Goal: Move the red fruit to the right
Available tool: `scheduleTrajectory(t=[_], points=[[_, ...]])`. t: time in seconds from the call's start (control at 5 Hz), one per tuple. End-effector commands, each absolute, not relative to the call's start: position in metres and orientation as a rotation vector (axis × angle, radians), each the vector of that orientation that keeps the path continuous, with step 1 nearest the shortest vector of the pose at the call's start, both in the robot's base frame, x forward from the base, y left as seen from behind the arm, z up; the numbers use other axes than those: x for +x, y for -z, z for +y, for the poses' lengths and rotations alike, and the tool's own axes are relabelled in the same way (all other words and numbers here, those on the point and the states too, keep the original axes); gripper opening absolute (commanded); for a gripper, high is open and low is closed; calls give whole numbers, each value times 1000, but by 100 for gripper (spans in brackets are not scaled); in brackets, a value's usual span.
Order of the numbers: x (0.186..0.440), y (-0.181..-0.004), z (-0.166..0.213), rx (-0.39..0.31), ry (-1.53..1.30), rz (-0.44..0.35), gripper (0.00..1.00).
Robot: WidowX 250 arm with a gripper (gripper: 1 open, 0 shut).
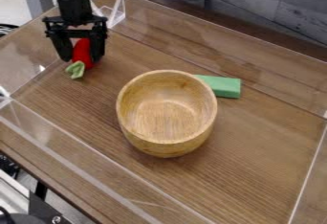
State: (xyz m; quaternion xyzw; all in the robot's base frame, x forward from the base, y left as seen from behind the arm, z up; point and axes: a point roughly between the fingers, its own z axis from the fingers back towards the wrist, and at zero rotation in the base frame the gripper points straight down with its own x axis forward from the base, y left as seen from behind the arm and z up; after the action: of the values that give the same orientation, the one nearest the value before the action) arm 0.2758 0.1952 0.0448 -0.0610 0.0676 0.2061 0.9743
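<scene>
The red fruit should move over the table next, so my gripper should take hold of it by its red body (83, 52). The green cap stays free.
The red fruit (84, 53), a small toy strawberry with a light green cap (76, 70), lies on the wooden table at the far left. My black gripper (76, 49) points straight down over it. Its jaws stand open, one finger on each side of the strawberry. The fingers partly hide the fruit's upper part. I cannot tell whether they touch it.
A round wooden bowl (166, 137) stands in the middle of the table. A flat green block (221, 85) lies just behind the bowl on the right. Clear plastic walls (38, 132) fence the table on all sides.
</scene>
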Motion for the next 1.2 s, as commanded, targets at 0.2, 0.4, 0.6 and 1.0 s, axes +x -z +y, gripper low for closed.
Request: scheduleTrajectory(t=[0.2, 0.4, 0.6, 1.0], points=[[281, -63, 209, -117, -398, 72, 0], [283, -75, 213, -124, -391, 61, 0], [289, -99, 212, -144, -394, 39, 0], [294, -125, 192, -173, -357, 23, 0]])
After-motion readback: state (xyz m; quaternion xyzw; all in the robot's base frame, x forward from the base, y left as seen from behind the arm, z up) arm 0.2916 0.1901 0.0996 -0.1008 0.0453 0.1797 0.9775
